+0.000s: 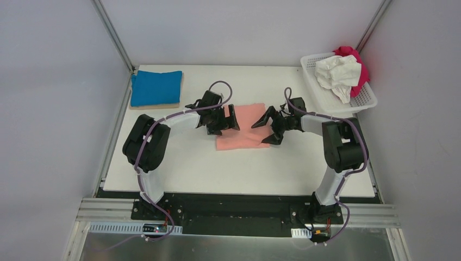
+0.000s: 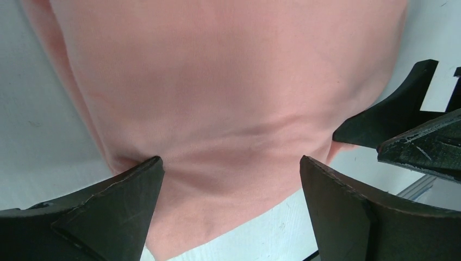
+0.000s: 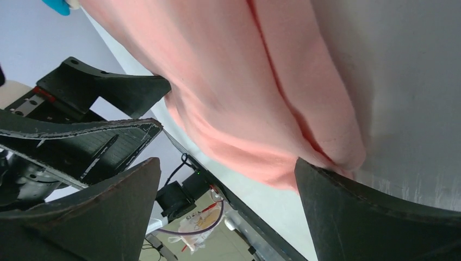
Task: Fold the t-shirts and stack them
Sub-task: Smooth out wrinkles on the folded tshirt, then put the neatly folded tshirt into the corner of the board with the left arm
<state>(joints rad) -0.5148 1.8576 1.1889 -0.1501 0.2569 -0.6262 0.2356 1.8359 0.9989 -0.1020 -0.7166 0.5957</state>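
Note:
The salmon-pink t-shirt is folded. My left gripper will next grab it by its side edge (image 1: pixel 218 142) (image 2: pixel 84 103), pinching all layers together, so it can be stacked still folded.
A folded salmon-pink t-shirt (image 1: pixel 243 130) lies flat in the middle of the white table. My left gripper (image 1: pixel 227 122) hovers open over its left edge, and the cloth (image 2: pixel 228 81) fills the left wrist view beneath the spread fingers (image 2: pixel 231 163). My right gripper (image 1: pixel 266 129) is open at the shirt's right edge, one fingertip (image 3: pixel 326 185) close to the folded cloth (image 3: pixel 244 81). Neither holds anything. A folded bright blue t-shirt (image 1: pixel 156 87) rests on a thin tan board (image 1: pixel 155 107) at the back left. White (image 1: pixel 338 73) and magenta (image 1: pixel 360 65) t-shirts lie crumpled in the basket.
The white lattice basket (image 1: pixel 348 107) stands at the back right corner. Grey walls close the table (image 1: pixel 190 168) on three sides. The two grippers face each other closely across the pink shirt; the left one's fingers (image 3: pixel 103 92) show in the right wrist view.

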